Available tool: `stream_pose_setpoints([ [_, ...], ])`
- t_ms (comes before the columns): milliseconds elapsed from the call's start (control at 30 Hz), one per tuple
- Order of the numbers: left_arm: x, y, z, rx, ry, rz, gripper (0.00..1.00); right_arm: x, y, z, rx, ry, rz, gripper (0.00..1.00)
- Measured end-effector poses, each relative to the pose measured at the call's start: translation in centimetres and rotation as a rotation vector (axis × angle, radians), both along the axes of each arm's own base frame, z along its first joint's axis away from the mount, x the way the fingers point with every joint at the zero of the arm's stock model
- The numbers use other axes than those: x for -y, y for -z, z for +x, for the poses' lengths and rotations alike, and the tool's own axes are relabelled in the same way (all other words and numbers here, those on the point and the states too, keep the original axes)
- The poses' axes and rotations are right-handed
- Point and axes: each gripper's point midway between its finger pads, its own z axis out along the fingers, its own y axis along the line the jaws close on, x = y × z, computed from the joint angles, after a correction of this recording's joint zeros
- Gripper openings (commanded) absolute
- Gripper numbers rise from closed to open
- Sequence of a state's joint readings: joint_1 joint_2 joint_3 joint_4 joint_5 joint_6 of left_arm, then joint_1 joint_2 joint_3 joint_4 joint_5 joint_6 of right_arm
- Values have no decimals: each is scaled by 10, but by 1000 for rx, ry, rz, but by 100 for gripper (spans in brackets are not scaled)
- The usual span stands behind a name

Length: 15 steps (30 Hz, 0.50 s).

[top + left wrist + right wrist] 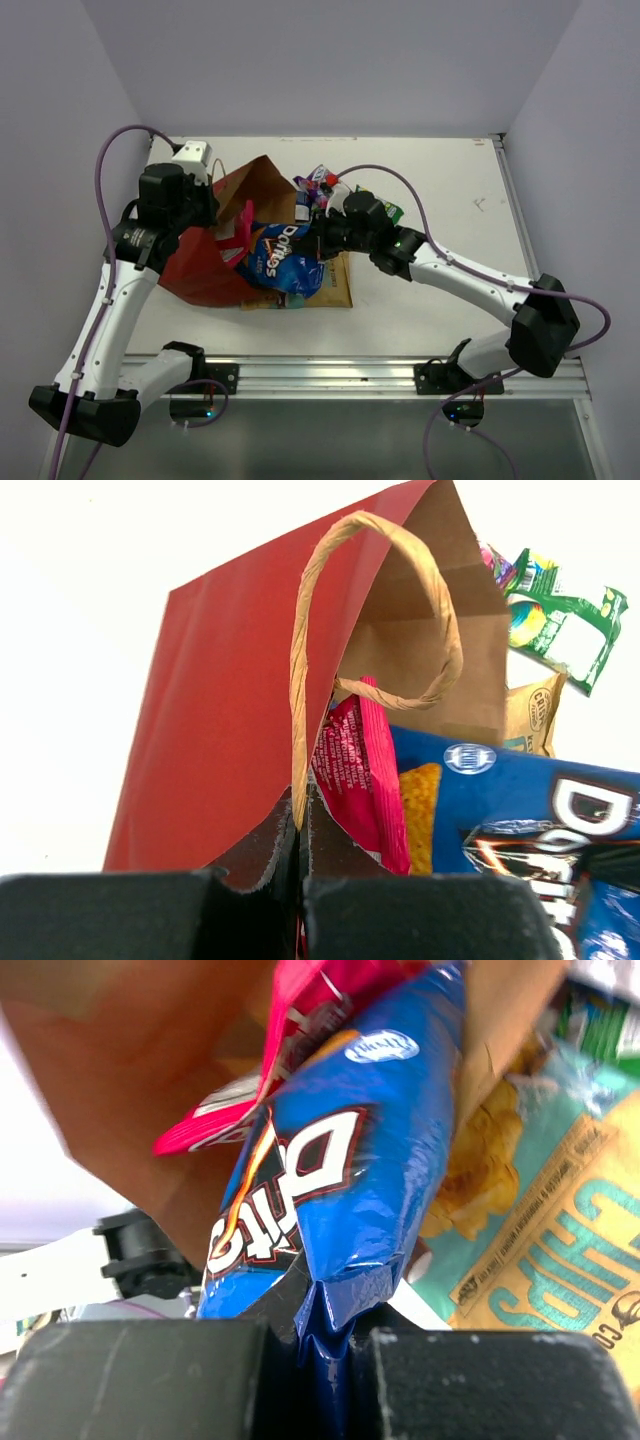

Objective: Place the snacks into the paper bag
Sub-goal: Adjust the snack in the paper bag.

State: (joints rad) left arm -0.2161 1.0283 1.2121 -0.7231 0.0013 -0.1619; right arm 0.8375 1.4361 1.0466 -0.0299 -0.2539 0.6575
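I need to move the blue packet deeper into the bag with my right gripper before I open it, because the blue packet's lower corner (pixel 306 288) is still hanging outside the bag's opening.
The paper bag (pixel 205 262) lies tilted at the left with its brown mouth facing right. My left gripper (pixel 213 215) is shut on its tan loop handle (pixel 300 680) at the bag's rim (pixel 220 700). My right gripper (pixel 322 240) is shut on the end of the large blue packet (pixel 285 258), whose far end is at the bag's mouth. The wrist view shows my jaws (pixel 335 1335) pinching its crimped edge (pixel 340 1180). The pink-red packet (pixel 360 770) sticks out of the mouth beside it. The tan-gold packet (pixel 338 285) lies flat under the blue one.
Small purple-pink and green packets (pixel 320 183) lie behind the right gripper near the bag's top, with another green one (pixel 392 212) to the right. The white table's (pixel 450 190) right half holds only my right arm. A rail runs along the near edge (pixel 330 372).
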Motion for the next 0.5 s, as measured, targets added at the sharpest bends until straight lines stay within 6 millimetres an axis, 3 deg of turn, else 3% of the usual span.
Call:
stream_pose_setpoints([
  [200, 0, -5, 1, 14, -4, -4, 0, 2, -59, 2, 103, -13, 41, 0],
  [300, 0, -6, 1, 17, -3, -5, 0, 1, -78, 4, 142, -15, 63, 0],
  [400, 3, -7, -1, 16, 11, -15, 0, -1, -83, 6, 152, -15, 72, 0],
  [500, 8, -8, -2, 15, 30, -36, 0, -7, -72, 10, 134, -20, 63, 0],
])
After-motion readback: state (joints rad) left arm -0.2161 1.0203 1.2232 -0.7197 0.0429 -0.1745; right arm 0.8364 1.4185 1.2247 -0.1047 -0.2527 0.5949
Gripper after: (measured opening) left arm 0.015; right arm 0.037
